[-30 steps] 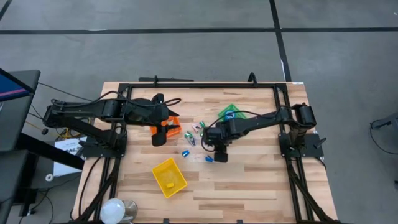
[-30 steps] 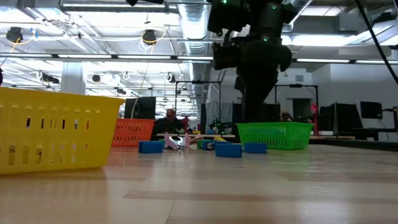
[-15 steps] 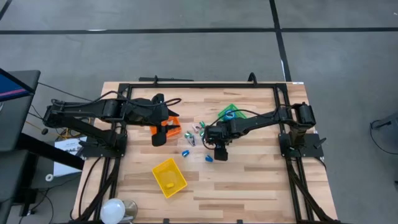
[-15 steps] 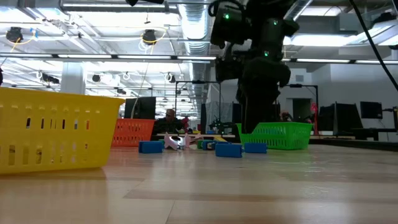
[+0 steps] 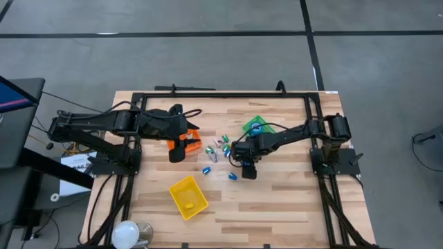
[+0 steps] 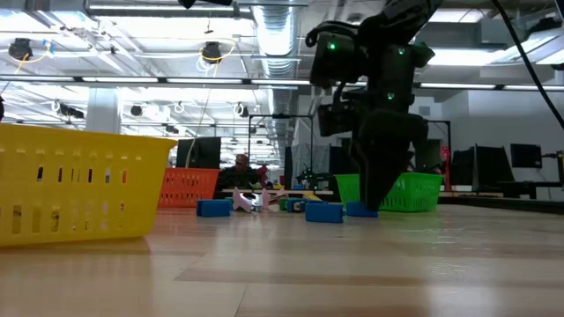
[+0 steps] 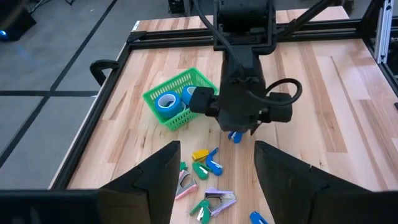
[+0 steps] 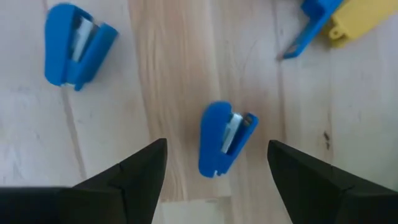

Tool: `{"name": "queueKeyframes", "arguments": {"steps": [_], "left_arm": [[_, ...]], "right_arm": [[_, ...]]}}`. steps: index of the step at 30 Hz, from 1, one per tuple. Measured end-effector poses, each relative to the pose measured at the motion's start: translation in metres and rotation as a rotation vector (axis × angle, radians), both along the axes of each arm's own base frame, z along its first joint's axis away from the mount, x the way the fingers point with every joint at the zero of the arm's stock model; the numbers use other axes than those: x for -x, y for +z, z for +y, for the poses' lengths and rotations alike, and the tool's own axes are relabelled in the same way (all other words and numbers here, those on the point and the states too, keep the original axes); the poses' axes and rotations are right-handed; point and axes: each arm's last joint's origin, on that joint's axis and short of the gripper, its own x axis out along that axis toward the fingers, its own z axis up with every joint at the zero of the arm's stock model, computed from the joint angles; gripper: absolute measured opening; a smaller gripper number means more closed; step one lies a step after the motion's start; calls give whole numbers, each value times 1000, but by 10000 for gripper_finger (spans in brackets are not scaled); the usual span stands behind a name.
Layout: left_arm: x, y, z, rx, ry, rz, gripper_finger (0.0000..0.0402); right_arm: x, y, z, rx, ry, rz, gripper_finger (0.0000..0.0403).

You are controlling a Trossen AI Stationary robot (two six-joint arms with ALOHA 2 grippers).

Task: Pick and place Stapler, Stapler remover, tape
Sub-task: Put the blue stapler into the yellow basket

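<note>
The small blue stapler needs to go away in the yellow bin (image 5: 188, 198), so my right gripper will pick it up next by the stapler's long sides.
A small blue stapler (image 8: 222, 138) lies flat on the wood, with the open fingers of my right gripper (image 8: 216, 149) on either side of it and clear of it. In the high view that gripper (image 5: 247, 171) hangs near the table's middle. A second blue stapler (image 8: 78, 45) lies close by. Blue tape rolls (image 7: 166, 102) sit in the green bin (image 7: 177, 99). Pink stapler removers (image 7: 217, 199) lie among small coloured staplers. My left gripper (image 5: 178, 153) waits open by the orange bin (image 5: 190, 138).
A yellow bin (image 5: 188, 196) stands toward the near edge, left of centre. A black frame (image 5: 225, 95) runs around the tabletop. A blue stapler and a yellow one lie just past the right fingers. Bare wood lies at the near right.
My right gripper has come down toward the table over the blue stapler and tipped, its fingers now reaching almost to the wood. The staplers and bins lie where they were.
</note>
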Motion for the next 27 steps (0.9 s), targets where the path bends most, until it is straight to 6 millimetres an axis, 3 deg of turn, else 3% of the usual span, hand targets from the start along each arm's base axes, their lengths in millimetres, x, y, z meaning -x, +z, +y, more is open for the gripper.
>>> {"name": "queueKeyframes", "arguments": {"steps": [8,19,27], "left_arm": [[0,0,0,0,0,0,195],[0,0,0,0,0,-1,195],[0,0,0,0,0,-3,195]], "right_arm": [[-3,1,-7,0,-31,-35,252],[-3,1,-12,-9,-21,-35,126],[-4,1,-12,-8,-17,-37,60]]}}
